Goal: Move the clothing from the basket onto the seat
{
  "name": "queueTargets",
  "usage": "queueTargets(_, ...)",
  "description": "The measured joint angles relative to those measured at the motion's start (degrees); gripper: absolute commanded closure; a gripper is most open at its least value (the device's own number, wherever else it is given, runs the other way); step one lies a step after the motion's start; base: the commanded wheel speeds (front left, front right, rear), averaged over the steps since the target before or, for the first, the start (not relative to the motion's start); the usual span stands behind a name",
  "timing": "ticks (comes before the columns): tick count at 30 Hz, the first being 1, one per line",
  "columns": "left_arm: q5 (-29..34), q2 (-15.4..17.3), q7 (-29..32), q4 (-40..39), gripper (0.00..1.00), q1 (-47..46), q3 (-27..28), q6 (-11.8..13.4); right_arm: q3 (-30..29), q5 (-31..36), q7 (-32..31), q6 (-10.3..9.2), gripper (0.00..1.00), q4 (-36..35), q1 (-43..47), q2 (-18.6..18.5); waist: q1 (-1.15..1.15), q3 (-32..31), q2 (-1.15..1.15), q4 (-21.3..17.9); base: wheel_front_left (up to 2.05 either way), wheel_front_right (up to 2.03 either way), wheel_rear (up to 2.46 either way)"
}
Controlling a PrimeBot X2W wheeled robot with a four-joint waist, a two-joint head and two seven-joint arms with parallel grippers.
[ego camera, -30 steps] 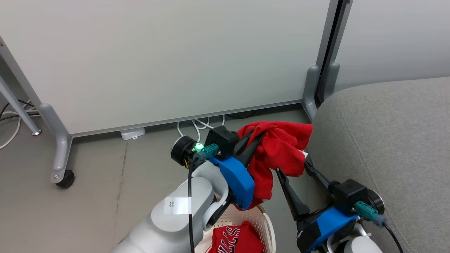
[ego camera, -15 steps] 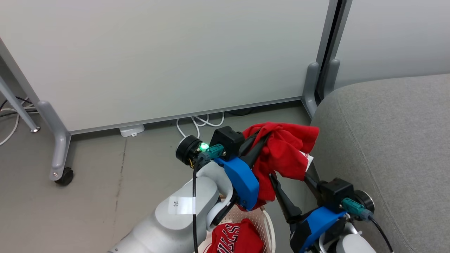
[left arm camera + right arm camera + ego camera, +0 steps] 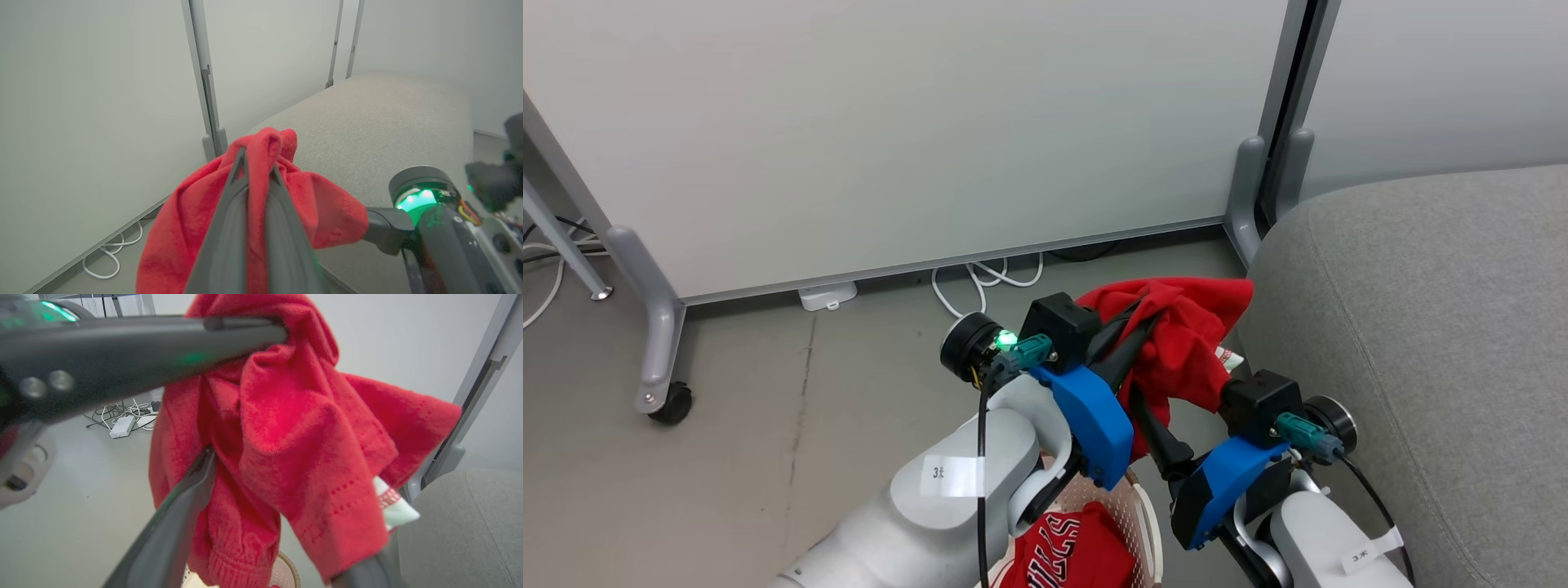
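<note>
My right gripper pinches the red garment [image 3: 1188, 343] by its bunched folds next, to lay it on the grey seat [image 3: 1421, 327].
My left gripper [image 3: 1153, 317] is shut on the plain red garment [image 3: 1188, 343] and holds it up in the air beside the grey seat [image 3: 1421, 327]. In the left wrist view the fingers [image 3: 229, 228] pinch a fold of that garment [image 3: 184, 228], with the seat [image 3: 367, 118] beyond. My right gripper [image 3: 1180, 400] is open, its fingers on either side of the hanging cloth. In the right wrist view the garment [image 3: 302, 449] with its white tag hangs between the spread fingers [image 3: 179, 522]. The lettered jersey [image 3: 1070, 555] lies in the basket [image 3: 1145, 510] below.
Pale partition panels on grey legs [image 3: 1245, 196] stand behind, one leg with a castor [image 3: 674, 402]. White cables [image 3: 980, 282] and a white adapter [image 3: 827, 296] lie on the grey floor by the panel's foot. The seat's rounded edge is just right of both grippers.
My right gripper has moved toward the back and to the left, so its open fingers now straddle the hanging garment. The left gripper has kept its hold, with the cloth shifted slightly.
</note>
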State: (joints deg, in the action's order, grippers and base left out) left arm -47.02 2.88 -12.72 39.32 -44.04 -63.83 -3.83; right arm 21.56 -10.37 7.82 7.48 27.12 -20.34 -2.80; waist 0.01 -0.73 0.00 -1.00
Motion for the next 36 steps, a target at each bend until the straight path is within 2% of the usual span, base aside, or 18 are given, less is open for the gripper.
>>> queueTargets(2,-0.5,0.0,-0.1,0.0,1.0,-0.3,-0.4,0.0,0.0,-0.5,0.2,0.01,0.95,1.7,-0.6,0.0,0.0,0.0,0.0,0.1,0.0,0.0,0.0)
queueTargets(3,-0.5,0.0,-0.1,0.0,1.0,-0.5,-0.6,0.3,0.0,-0.7,0.6,0.01,1.0,2.3,-0.8,0.0,0.0,0.0,0.0,0.2,0.0,0.0,0.0)
queueTargets(23,-3.3,0.0,-1.5,1.8,1.0,-1.3,-2.9,0.8,1.6,-2.4,3.7,0.0,1.0,7.0,-3.1,0.0,0.0,-0.3,0.0,-1.0,0.0,0.0,0.0)
queueTargets(24,-3.4,0.0,-1.5,1.8,0.81,-1.3,-3.0,0.8,1.6,-2.3,3.9,0.0,1.0,7.0,-3.1,0.0,0.0,-0.4,0.0,-0.9,0.0,0.0,0.0)
queueTargets(25,-3.6,0.0,-1.5,1.9,0.53,-1.4,-3.1,0.8,1.6,-2.3,3.9,0.0,1.0,7.0,-3.1,0.0,0.0,-0.4,0.0,-0.9,0.0,0.0,0.0)
queueTargets(26,-4.0,0.0,-1.5,1.8,0.04,-1.4,-3.1,0.8,1.6,-2.3,4.0,0.0,1.0,7.1,-3.1,0.0,0.0,-0.5,0.0,-0.9,0.0,0.0,0.0)
queueTargets(27,-4.2,0.0,-1.6,1.8,0.0,-1.4,-3.1,0.7,1.5,-2.3,4.1,0.01,1.0,7.1,-3.1,0.0,0.0,-0.5,0.0,-0.9,0.0,0.0,0.0)
queueTargets(33,-3.5,0.3,-2.2,0.9,0.0,0.4,-1.3,0.2,1.0,-1.5,5.3,0.01,1.0,6.5,-3.0,0.0,0.0,-0.7,0.0,-1.0,0.0,0.0,0.0)
queueTargets(36,1.9,2.6,-2.3,-5.9,0.0,4.7,5.6,0.5,0.3,-0.7,5.7,0.0,1.0,5.6,-3.0,0.0,-0.01,-0.4,0.0,-0.9,0.0,0.0,0.0)
